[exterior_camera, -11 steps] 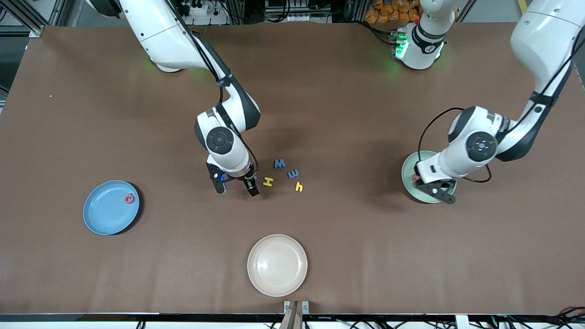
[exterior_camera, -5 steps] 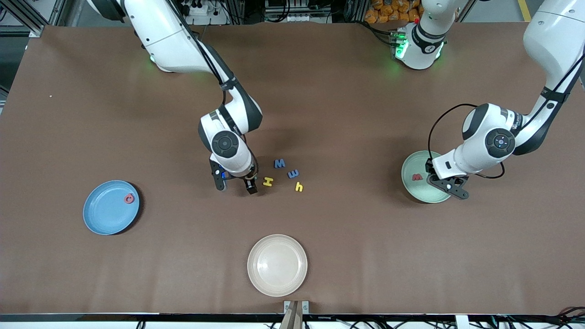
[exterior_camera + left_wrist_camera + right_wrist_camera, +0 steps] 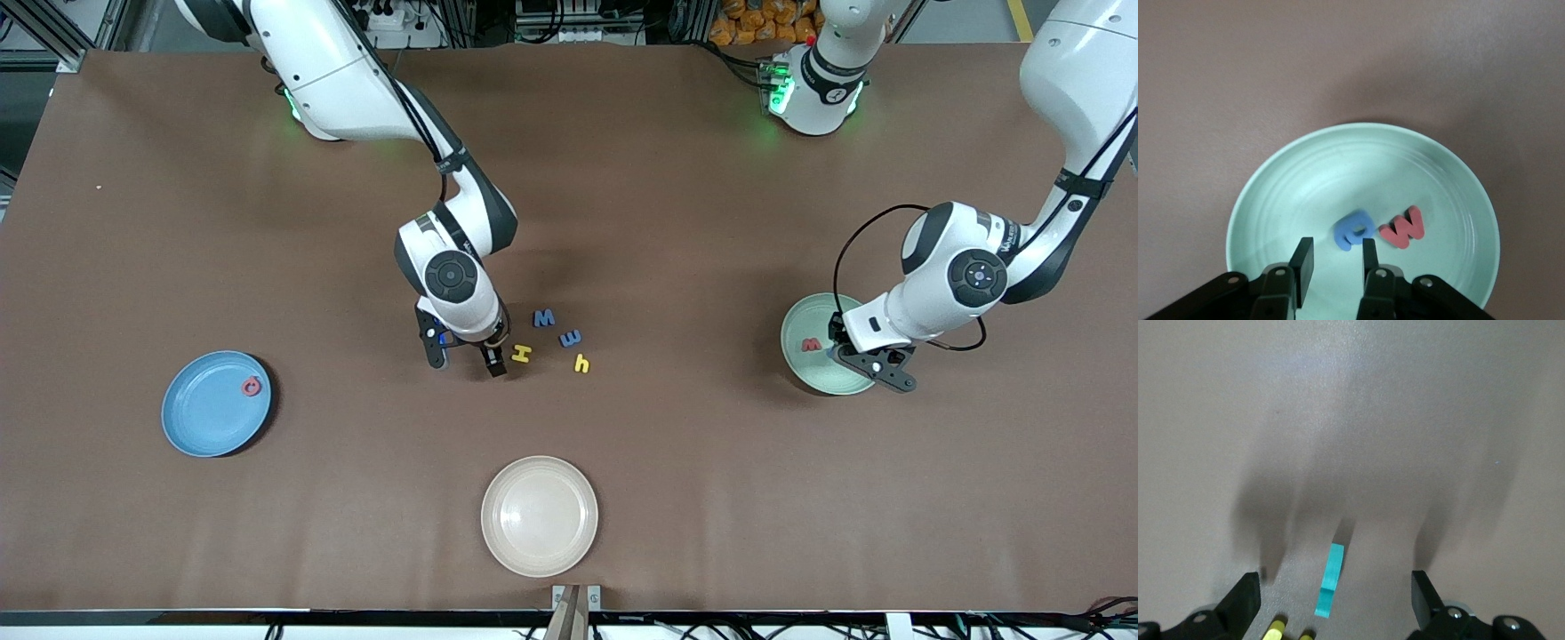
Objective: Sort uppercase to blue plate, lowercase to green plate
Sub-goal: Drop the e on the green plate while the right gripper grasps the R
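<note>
The teal letter (image 3: 1330, 580) is between the fingers of the right gripper, so the gripper would hold the letter if it closed now.
The green plate (image 3: 1271, 200) (image 3: 805, 364) holds two lowercase letters, a blue a (image 3: 1353, 231) and a red w (image 3: 1403, 227) (image 3: 810, 344). My left gripper (image 3: 1336, 260) (image 3: 845, 354) hangs low over this plate, open and empty, with the blue a just off its fingertips. My right gripper (image 3: 1335, 593) (image 3: 465, 360) is open, low over the table beside the yellow H (image 3: 521, 354). A teal uppercase letter (image 3: 1330, 580) stands edge-on between its fingers. The blue plate (image 3: 204, 413) holds a red Q (image 3: 252, 386). A blue M (image 3: 543, 317), a blue m (image 3: 571, 338) and a yellow h (image 3: 581, 363) lie loose.
A cream-white plate (image 3: 540, 516) lies near the table's front edge, nearer the camera than the loose letters. The blue plate is at the right arm's end of the table and the green plate at the left arm's end.
The left gripper's fingers have parted over the green plate, and its hand shifted toward the left arm's end, uncovering the red w. The right gripper edged toward the yellow H.
</note>
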`<state>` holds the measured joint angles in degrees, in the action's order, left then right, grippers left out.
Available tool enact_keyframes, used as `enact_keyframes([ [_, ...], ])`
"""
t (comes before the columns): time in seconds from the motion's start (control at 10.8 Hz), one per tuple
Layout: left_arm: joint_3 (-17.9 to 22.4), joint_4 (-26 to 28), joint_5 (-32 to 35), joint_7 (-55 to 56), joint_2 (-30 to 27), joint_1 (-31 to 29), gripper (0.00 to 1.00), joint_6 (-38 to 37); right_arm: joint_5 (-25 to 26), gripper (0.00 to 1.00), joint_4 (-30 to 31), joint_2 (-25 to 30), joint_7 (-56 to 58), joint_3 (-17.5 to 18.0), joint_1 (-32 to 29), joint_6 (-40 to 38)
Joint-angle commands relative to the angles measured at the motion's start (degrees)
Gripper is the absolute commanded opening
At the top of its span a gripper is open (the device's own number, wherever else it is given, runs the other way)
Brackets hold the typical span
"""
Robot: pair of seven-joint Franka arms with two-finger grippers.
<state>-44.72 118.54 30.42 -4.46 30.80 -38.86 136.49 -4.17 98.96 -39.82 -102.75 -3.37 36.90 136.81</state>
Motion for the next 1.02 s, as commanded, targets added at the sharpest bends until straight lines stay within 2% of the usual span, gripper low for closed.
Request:
enact_keyframes([
  [0.0,-0.4,-0.5,1.6,2.2,-0.7,0.1,0.43,-0.3,2.2,0.9,-1.2,-0.9,-1.5,-0.1,0.2,-0.6],
  [0.09,-0.4,-0.9,1.5,3.1,-0.7,1.1,0.44,-0.6,2.2,0.69,-1.2,-0.9,-1.4,-0.1,0.2,-0.6],
  [0.19,-0.5,-1.6,1.1,4.9,-0.7,1.9,0.44,-1.7,2.3,0.37,-1.1,-0.9,-1.0,-0.1,0.3,-0.6],
  [0.28,-0.5,-1.9,1.0,7.3,-0.8,2.7,0.44,-2.3,2.8,0.0,-1.1,-0.9,0.8,-0.1,0.3,-0.8],
  [0.74,-0.5,-3.8,0.6,21.4,-0.8,10.6,0.46,-4.0,2.8,0.0,-1.1,-0.5,4.0,-0.1,0.2,-3.0],
  [0.84,-0.5,-4.5,-0.5,23.7,-0.8,12.8,0.47,-4.0,2.8,0.0,-1.2,0.0,6.8,-0.1,-0.2,-3.4],
  [0.93,-0.5,-5.9,-2.8,25.5,-0.7,15.2,0.47,-5.3,2.8,0.0,-1.9,0.7,11.7,-0.3,-1.9,-7.0],
])
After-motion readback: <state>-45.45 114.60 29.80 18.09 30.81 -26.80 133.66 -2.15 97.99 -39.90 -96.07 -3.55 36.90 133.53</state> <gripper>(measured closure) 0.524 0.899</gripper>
